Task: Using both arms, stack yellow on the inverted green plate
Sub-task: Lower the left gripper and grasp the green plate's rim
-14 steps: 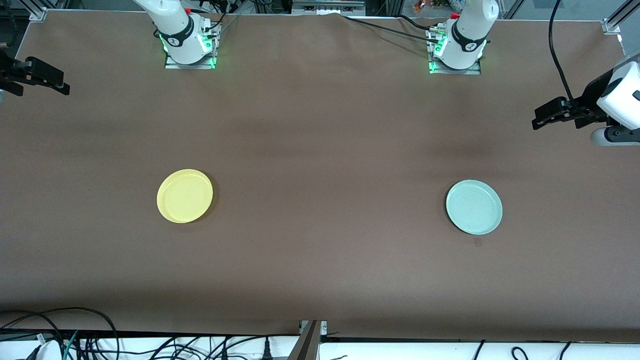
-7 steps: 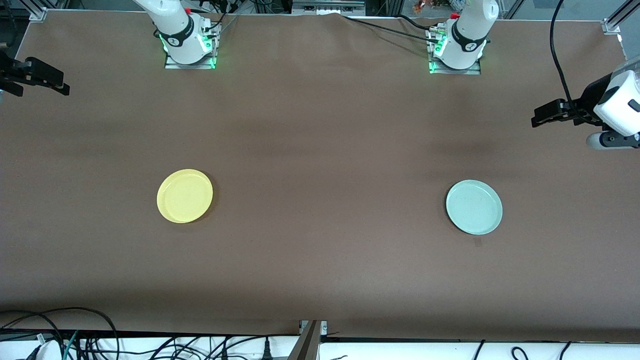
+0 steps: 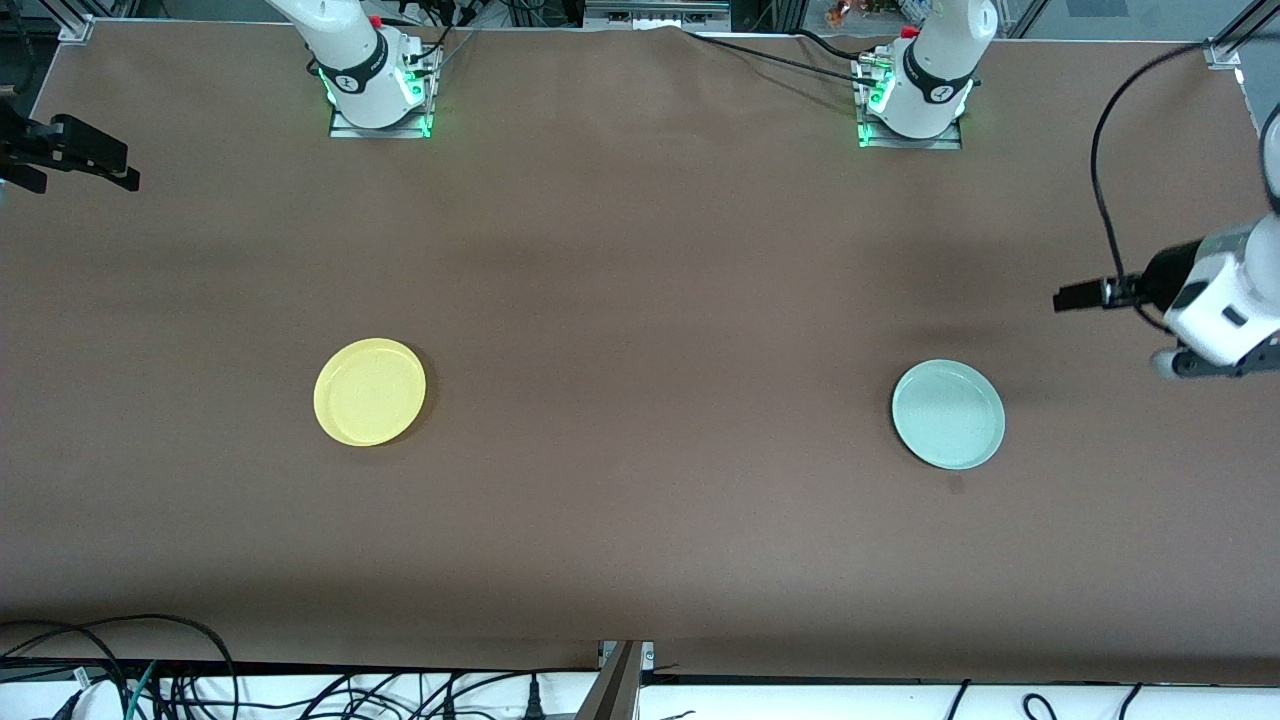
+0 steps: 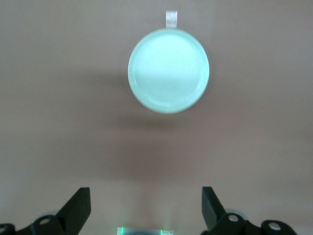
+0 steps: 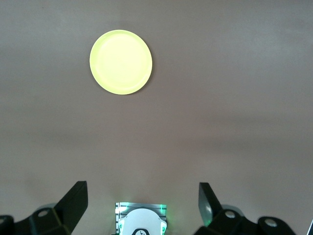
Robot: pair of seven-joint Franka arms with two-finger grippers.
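My left gripper takes hold of the pale green plate [image 3: 948,414] by its rim [image 3: 948,364] next, to lift it off the table and carry it toward the middle.
The yellow plate [image 3: 369,391] lies flat on the brown table toward the right arm's end; it also shows in the right wrist view [image 5: 121,62]. The pale green plate [image 3: 948,414] lies flat toward the left arm's end, hollow side up as far as I can tell, and shows in the left wrist view [image 4: 168,70]. My left gripper [image 3: 1075,297] is open and empty, up over the table's left-arm end, apart from the green plate; its fingers [image 4: 78,208] stand wide. My right gripper [image 3: 110,170] is open and empty over the table's right-arm edge, waiting.
The arm bases [image 3: 380,95] [image 3: 912,105] stand along the table's edge farthest from the front camera. A small tape mark [image 3: 955,484] lies just nearer the front camera than the green plate. Cables [image 3: 150,670] hang below the front edge.
My left gripper has swung down and toward the green plate's side of the table, its hand turning. The right arm and both plates have not moved.
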